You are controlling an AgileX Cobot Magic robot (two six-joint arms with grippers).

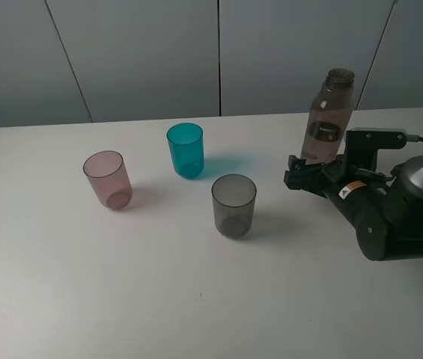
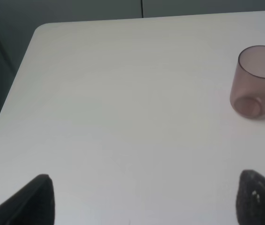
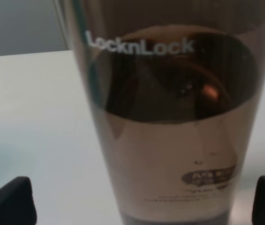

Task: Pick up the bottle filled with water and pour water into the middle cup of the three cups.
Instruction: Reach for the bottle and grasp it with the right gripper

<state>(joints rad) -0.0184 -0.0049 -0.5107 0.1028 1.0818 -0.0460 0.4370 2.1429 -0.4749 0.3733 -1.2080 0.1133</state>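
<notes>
My right gripper moves toward the bottle first and only then closes on it, since its fingers stop short of the bottle's near side, beside bare tabletop.
The tall smoky grey-brown bottle point(image 1: 329, 112) stands upright at the back right of the white table point(image 1: 84, 299). My right gripper point(image 1: 308, 173) is open at the bottle's base. In the right wrist view the bottle point(image 3: 170, 117) fills the frame, and the gripper point(image 3: 139, 206) has one fingertip point(image 3: 10, 201) on each side, not touching it. The teal-blue cup point(image 1: 186, 149) stands between the pink cup point(image 1: 108, 179) and the smoky grey cup point(image 1: 233, 205). My left gripper point(image 2: 141, 201) is open and empty over the table, with the pink cup point(image 2: 256, 82) ahead of it.
The table's back edge meets a grey panelled wall point(image 1: 144, 52). The table's left edge and rounded corner point(image 2: 38, 30) show in the left wrist view. The left arm does not show in the exterior view.
</notes>
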